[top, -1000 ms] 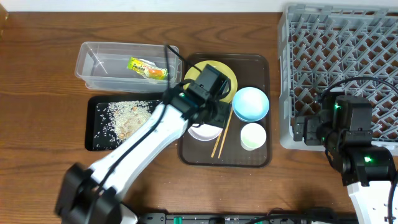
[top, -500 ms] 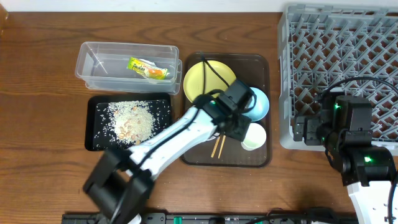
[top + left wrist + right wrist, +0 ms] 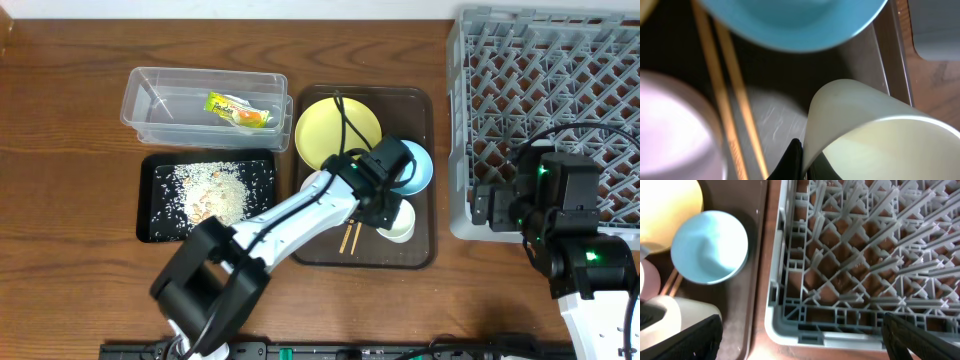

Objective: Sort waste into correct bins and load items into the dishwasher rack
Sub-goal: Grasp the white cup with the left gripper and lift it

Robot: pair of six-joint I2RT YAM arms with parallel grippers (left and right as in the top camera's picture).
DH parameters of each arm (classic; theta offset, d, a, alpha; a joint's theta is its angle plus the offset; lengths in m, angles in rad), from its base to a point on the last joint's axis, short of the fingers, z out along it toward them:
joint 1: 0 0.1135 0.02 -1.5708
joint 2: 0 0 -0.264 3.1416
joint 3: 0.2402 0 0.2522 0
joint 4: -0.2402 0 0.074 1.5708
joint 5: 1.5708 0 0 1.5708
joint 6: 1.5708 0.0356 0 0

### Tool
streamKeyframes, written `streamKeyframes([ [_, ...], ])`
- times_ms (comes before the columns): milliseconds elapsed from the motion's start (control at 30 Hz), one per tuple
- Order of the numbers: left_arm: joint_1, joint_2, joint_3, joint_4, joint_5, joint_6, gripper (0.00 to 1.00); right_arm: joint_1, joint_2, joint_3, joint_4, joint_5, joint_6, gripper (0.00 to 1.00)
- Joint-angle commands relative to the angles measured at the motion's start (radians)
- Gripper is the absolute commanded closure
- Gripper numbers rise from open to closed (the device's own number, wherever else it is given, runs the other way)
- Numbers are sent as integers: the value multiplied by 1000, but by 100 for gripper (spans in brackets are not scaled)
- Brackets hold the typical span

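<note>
My right gripper grabs the small white cup's base end [image 3: 402, 232] next, so the cup's rim stays free to go first into the dishwasher rack [image 3: 540, 80].
My left gripper [image 3: 392, 208] is shut on the rim of the small white cup [image 3: 405, 224], which stands at the brown tray's near right. In the left wrist view its black fingers [image 3: 799, 159] pinch the cup [image 3: 880, 140] wall. Beside it lie the wooden chopsticks [image 3: 735, 100], with the light blue bowl [image 3: 414, 166] just behind. The white bowl [image 3: 316, 188] is partly under my arm, and the yellow-green plate [image 3: 335, 132] sits at the back. My right gripper [image 3: 802, 345] hangs open over the near-left corner of the grey dishwasher rack [image 3: 540, 80].
The brown serving tray [image 3: 420, 256] holds the dishes. A clear tub [image 3: 160, 100] at the back left contains the green-and-orange wrapper [image 3: 238, 112]. In front of it a black tray [image 3: 158, 228] carries rice scraps [image 3: 210, 192].
My left gripper has swung right from above the plate and white bowl to the cup and shut on its rim. The right arm has not moved.
</note>
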Motion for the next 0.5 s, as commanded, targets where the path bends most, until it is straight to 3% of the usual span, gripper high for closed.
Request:
streamKeyframes([
  [0,63,-131,-1,-16,43,-5,94,11,2,16,40,-18,7,1],
  [200,286,-268,-1,59,240,-120,94,11,40,16,126,-299,7,1],
  [367,495,-245,-1,290,695,-306,94,11,119,16,197,-723,-65,1],
  [467,558,-211,-1,388,877,-434,94,11,164,16,257,-905,-104,1],
])
